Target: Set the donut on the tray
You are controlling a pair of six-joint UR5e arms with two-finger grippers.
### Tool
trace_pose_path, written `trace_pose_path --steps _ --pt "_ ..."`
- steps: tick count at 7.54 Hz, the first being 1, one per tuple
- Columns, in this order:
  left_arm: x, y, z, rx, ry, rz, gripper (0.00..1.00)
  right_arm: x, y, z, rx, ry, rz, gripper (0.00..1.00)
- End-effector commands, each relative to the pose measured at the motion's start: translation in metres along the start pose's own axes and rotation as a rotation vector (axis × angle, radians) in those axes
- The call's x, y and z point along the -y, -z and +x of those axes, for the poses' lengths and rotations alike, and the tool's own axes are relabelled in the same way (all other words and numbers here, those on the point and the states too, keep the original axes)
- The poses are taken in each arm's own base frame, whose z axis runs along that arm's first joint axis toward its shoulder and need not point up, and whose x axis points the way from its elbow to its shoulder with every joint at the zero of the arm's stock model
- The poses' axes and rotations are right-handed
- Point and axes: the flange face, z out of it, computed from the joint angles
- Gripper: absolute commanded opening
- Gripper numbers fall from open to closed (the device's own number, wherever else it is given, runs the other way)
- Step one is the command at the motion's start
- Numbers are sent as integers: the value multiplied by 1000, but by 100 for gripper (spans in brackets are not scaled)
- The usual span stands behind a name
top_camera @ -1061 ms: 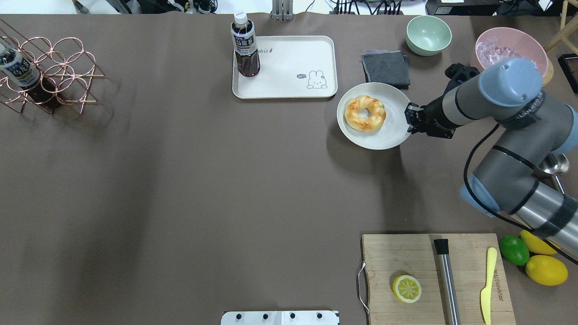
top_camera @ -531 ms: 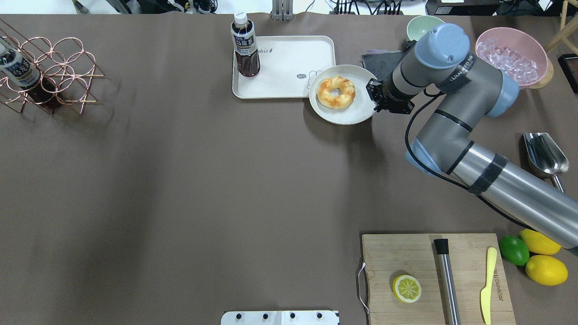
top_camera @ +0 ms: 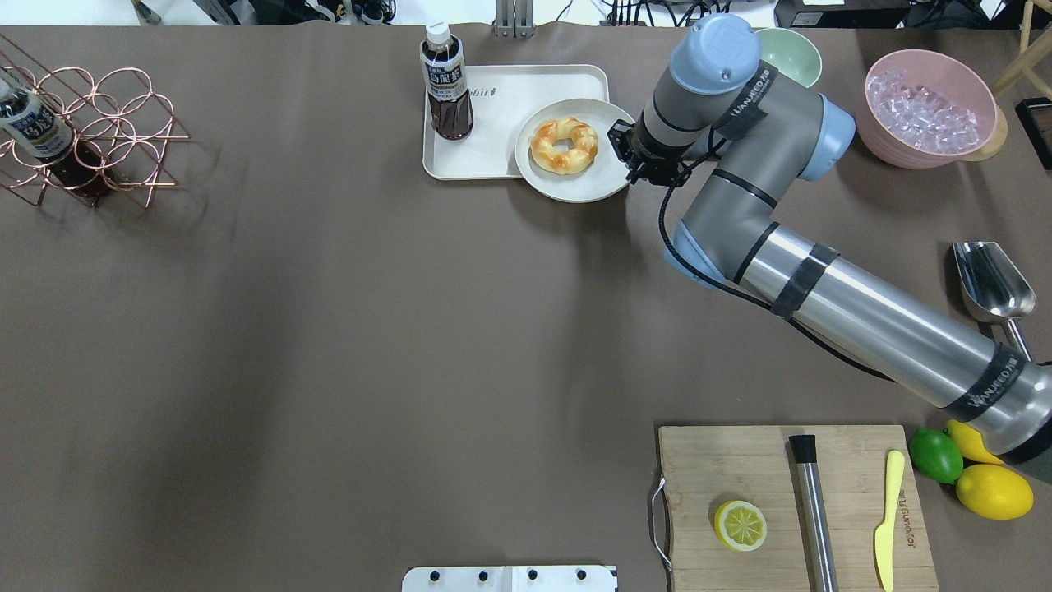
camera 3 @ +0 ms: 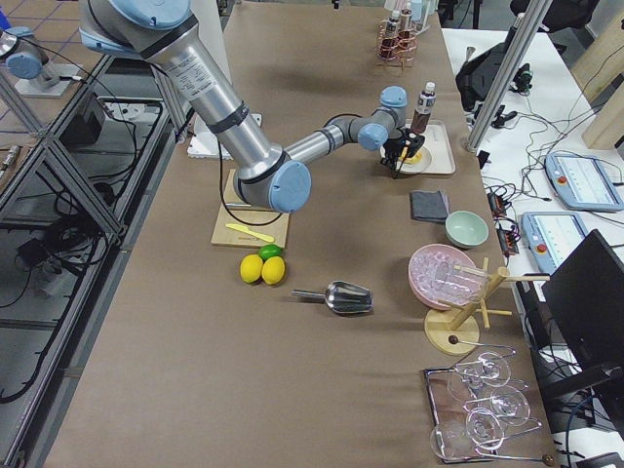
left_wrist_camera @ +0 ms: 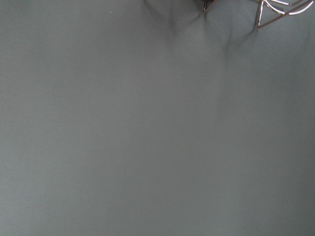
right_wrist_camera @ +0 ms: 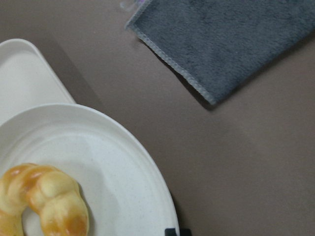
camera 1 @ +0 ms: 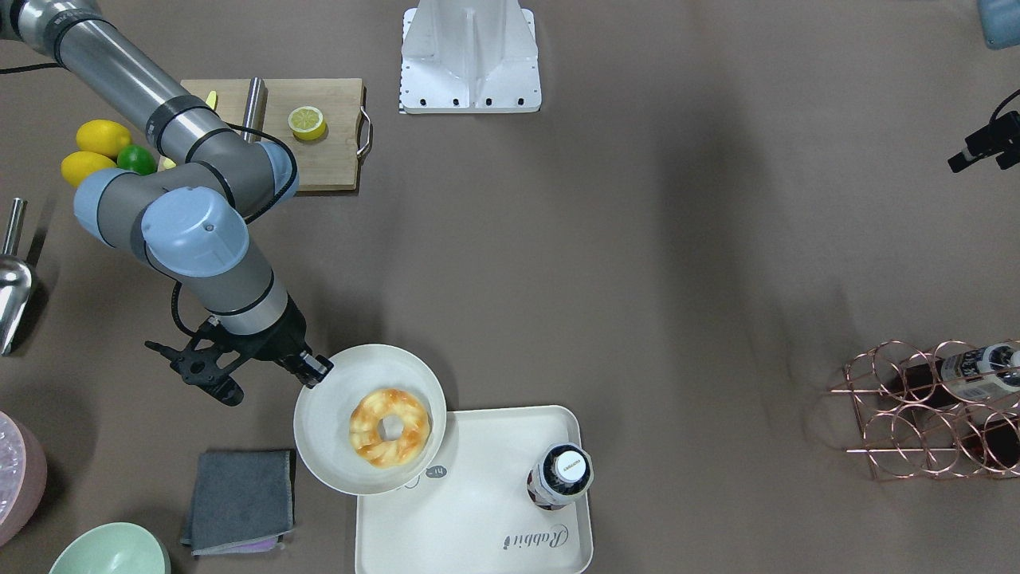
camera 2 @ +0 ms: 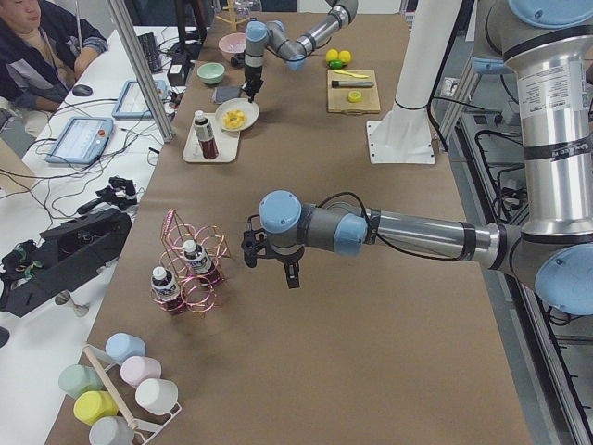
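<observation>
Most of the plate (camera 1: 330, 426) sticks out past the tray's edges, so my right gripper should keep holding the plate until it is over the tray's middle (camera 1: 473, 499).
The donut (top_camera: 564, 145) is a golden twisted ring lying on a round off-white plate (top_camera: 575, 182). My right gripper (top_camera: 629, 154) is shut on the plate's right rim. The plate overlaps the right front corner of the cream tray (top_camera: 493, 160); I cannot tell whether it touches the tray. In the front-facing view the donut (camera 1: 390, 426) sits mid-plate (camera 1: 335, 454), with my right gripper (camera 1: 316, 372) on the rim and the tray (camera 1: 478, 510) partly under the plate. The right wrist view shows the donut (right_wrist_camera: 44, 196) and plate (right_wrist_camera: 113, 172). My left gripper (camera 2: 271, 266) hangs near the wire rack; I cannot tell its state.
A dark drink bottle (top_camera: 446, 82) stands on the tray's left end. A grey cloth (camera 1: 235, 498), a green bowl (top_camera: 795, 51) and a pink bowl of ice (top_camera: 929, 107) lie right of the tray. A copper wire rack (top_camera: 90, 131) is far left, a cutting board (top_camera: 797, 501) near right.
My right gripper has carried the plate with the donut leftward and away from the robot. The plate has gone from the bare table to overlapping the tray's corner.
</observation>
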Motion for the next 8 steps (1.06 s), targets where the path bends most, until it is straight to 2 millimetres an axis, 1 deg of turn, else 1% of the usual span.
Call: trace_pose_path --steps 1,4,5,6,7,8 --pt "-3 -2 -4 3 8 -4 98 0 -11 -43 -18 -53 34 0" --pt "-4 -2 -5 4 10 -6 98 4 -19 -91 -32 -70 71 0" --pt "-3 -2 -5 2 9 -5 98 10 -30 -92 -1 -77 83 0" --pt "-3 -2 -5 2 10 -5 98 11 -31 -100 6 -90 96 0" --pt "-2 -1 -3 1 7 -4 98 9 -33 -102 4 -88 102 0" --pt "-2 -1 -3 -1 8 -5 98 8 -32 -102 6 -87 105 67"
